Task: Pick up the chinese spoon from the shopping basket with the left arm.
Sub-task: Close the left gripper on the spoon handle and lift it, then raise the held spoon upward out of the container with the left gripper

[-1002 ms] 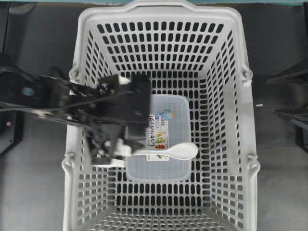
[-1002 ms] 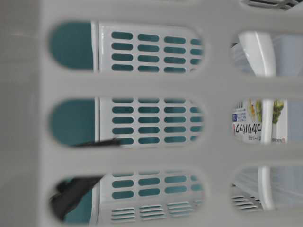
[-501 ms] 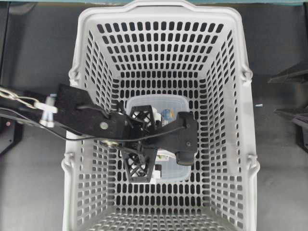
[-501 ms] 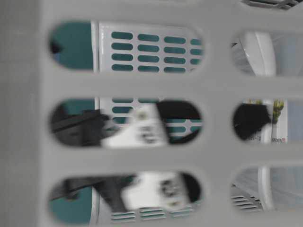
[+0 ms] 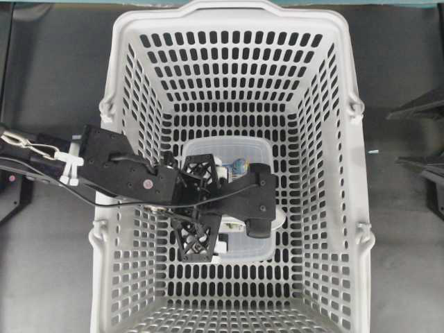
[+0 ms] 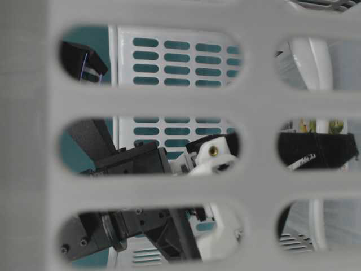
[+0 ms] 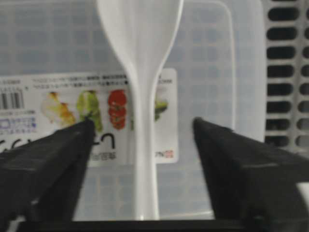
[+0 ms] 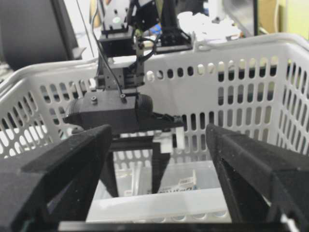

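Note:
The left gripper grabs the white chinese spoon by its slender handle [image 7: 145,145] next, to pick it out of the basket.
The white chinese spoon [image 7: 144,159] lies on a clear lidded container [image 7: 207,48] on the floor of the light-grey shopping basket [image 5: 357,139]. Its bowl [image 7: 140,29] points away from the wrist camera. My left gripper [image 7: 142,122] is open and straddles the spoon's handle, with a gap on each side. From overhead, the left arm [image 5: 125,173] reaches in over the basket's left wall and hides most of the spoon; only a white edge of the spoon [image 5: 278,220] peeks out. My right gripper [image 8: 159,130] is open and empty, facing the basket.
The container [image 5: 229,147] has a colourful printed label [image 7: 58,116]. Slotted basket walls [image 8: 231,82] surround the left gripper [image 8: 120,111] on all sides. In the table-level view the near basket wall [image 6: 169,101] screens the left arm [image 6: 130,164]. Dark table lies outside the basket.
The left arm swung from the basket's left side to over the container and came down around the spoon's handle. Its jaws have narrowed a little. The right gripper stays the same.

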Tool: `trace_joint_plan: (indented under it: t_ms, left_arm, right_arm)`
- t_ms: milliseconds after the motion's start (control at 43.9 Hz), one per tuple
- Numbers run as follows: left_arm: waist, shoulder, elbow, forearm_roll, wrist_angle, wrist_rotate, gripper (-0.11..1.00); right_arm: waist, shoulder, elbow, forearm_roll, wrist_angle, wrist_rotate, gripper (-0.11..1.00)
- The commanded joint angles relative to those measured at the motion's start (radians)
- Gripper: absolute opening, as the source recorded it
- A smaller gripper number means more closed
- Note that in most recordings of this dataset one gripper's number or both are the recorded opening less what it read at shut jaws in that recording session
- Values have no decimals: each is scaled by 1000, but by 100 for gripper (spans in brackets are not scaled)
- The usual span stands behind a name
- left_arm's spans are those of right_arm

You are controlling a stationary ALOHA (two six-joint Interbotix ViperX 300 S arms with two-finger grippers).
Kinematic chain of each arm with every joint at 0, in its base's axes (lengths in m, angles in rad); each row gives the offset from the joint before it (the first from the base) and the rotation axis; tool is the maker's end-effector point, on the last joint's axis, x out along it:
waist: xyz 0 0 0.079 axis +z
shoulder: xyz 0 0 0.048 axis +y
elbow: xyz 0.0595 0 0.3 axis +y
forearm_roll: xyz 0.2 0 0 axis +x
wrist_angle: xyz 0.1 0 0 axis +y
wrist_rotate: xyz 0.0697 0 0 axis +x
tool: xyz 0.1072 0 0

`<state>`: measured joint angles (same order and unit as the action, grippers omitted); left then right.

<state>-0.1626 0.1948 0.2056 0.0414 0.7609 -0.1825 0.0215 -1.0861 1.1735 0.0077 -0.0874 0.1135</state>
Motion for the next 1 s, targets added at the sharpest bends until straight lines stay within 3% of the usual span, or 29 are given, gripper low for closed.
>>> trace_joint_plan:
  t_ms: [0,205,501,729,888,979]
  left_arm:
    - [-2,-6,5,3,-8,8,64]
    - [0,-48,-5,3,0,11,12]
    - [3,-170,-75,3,71,9,12]
    - [2,-230,-256,3,229,8,12]
    - [5,-218,-410,3,383,8,12]
    - [8,-196,-449,3,413,6,12]
  right_arm:
    - [3,9,-9,3,-5,2,75]
    - [2,9,-8,3,-5,2,75]
    - [2,11,-8,3,-12,2,75]
    - [2,11,-8,3,-14,2,75]
    - [2,12,-8,3,-28,-2,75]
    - [0,12,-6,3,-37,-2,75]
